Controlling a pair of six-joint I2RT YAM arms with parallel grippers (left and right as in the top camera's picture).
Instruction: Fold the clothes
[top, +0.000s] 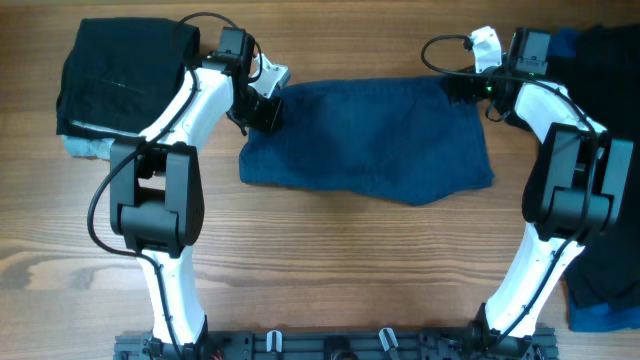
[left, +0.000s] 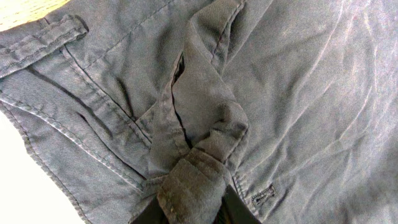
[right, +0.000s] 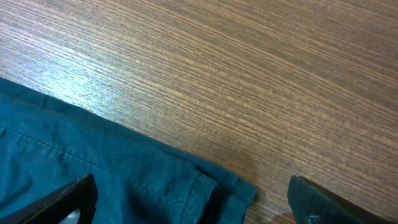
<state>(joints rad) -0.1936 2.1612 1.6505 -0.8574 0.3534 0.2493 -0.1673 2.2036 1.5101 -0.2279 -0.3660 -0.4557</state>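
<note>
My left gripper holds the bunched fold of the navy shorts (top: 365, 140). My right gripper should next grab their hemmed corner (top: 460, 88), opposite that fold, so that both arms can lift the shorts and shake them out.
The navy shorts (top: 365, 140) lie spread flat across the middle of the table. My left gripper (top: 265, 108) is at their upper left corner, shut on a bunched fold of the cloth. In the left wrist view that fold (left: 196, 180) is pinched between the dark fingers (left: 239, 211) at the bottom edge. My right gripper (top: 470, 88) hovers at the upper right corner of the shorts. Its fingers (right: 68, 199) stand wide apart over the shorts' hemmed corner (right: 143, 180), holding nothing.
A folded black garment (top: 120, 75) lies at the back left on top of a light blue one (top: 85, 148). More black cloth (top: 610, 60) and blue cloth (top: 605, 315) lie along the right edge. The table (right: 249, 74) is bare wood beyond the shorts.
</note>
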